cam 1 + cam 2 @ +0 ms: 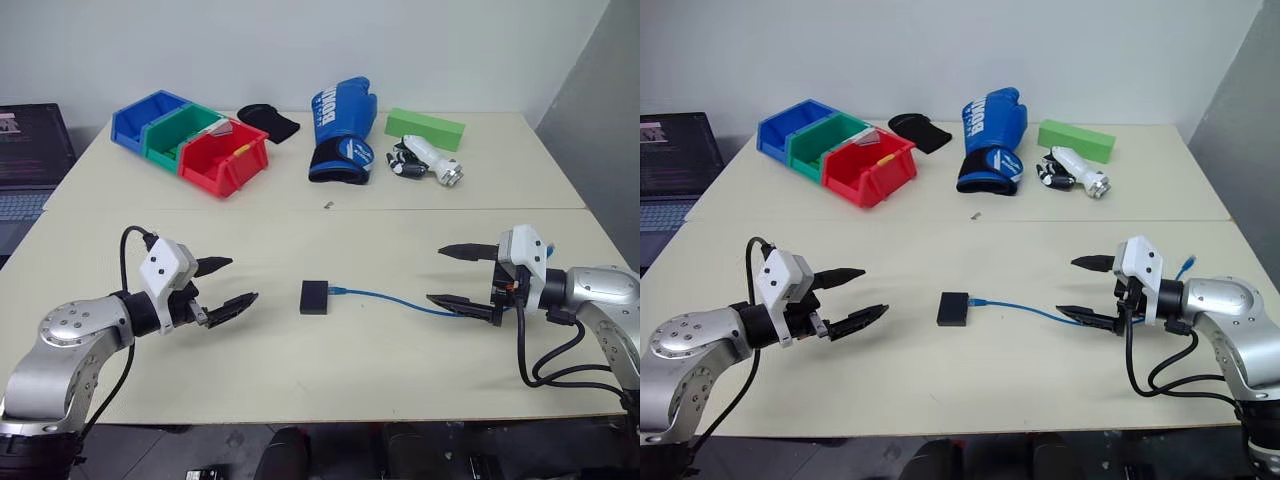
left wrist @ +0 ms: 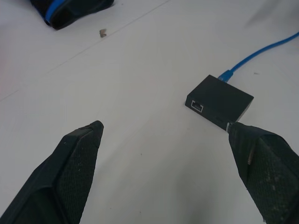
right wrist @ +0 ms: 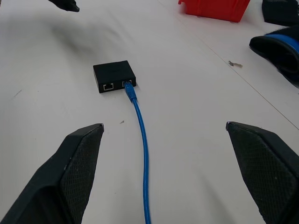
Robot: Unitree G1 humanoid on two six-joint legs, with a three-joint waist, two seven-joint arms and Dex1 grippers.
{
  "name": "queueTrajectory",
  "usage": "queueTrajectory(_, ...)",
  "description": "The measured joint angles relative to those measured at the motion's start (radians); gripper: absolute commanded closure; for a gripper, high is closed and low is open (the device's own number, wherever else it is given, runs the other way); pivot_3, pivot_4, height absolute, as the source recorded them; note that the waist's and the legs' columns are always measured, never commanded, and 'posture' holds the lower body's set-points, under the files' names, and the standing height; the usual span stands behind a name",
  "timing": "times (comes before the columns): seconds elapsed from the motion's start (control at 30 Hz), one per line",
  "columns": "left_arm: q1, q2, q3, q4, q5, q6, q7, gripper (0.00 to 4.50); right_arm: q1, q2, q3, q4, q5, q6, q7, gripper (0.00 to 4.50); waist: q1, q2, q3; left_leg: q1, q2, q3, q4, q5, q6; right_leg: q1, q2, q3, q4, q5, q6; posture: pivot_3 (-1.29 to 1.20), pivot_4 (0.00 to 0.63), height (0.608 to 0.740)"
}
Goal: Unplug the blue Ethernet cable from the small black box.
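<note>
I need to unplug the blue Ethernet cable from the small black box (image 1: 314, 297) next, so I should grab the cable by its plug (image 1: 337, 291) with my right gripper.
The small black box (image 1: 314, 297) lies flat in the middle of the near table. The blue Ethernet cable (image 1: 395, 299) is plugged into its right-hand port, beside an empty port (image 3: 108, 86), and trails right along the table. My right gripper (image 1: 434, 273) hovers open to the right of the box, fingers pointing at it, and the cable (image 3: 142, 144) runs between and below those fingers. My left gripper (image 1: 243, 280) stands open to the left of the box (image 2: 219, 100), a short way off and touching nothing.
At the back stand blue, green and red bins (image 1: 190, 140), a black cloth pad (image 1: 270, 122), a blue boxing glove (image 1: 343, 130), a green block (image 1: 425, 127) and a white-and-black device (image 1: 430, 162). A small scrap (image 1: 328, 205) lies by the table seam. A laptop (image 1: 25, 160) sits far left.
</note>
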Motion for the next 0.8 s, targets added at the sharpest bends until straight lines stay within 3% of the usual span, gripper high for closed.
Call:
queueTrajectory(0.6,0.018,-0.002,-0.002,-0.034,-0.009,-0.001,-0.017,0.00,0.023,0.033,-0.003,-0.023,-0.008,0.001,-0.050,0.04,0.000,0.000,0.000,0.000,0.000,0.000,0.000,0.000,0.000,0.000,0.000,0.000,0.000,0.000,0.000,0.00,0.150,0.740)
queueTrajectory(0.8,0.024,0.006,-0.019,-0.036,-0.050,0.000,-0.102,0.00,-0.004,0.100,0.087,-0.038,-0.062,0.015,-0.107,0.04,-0.002,0.000,0.000,0.000,0.000,0.000,0.000,0.000,0.000,0.000,0.000,0.000,0.000,0.000,0.000,0.00,0.150,0.740)
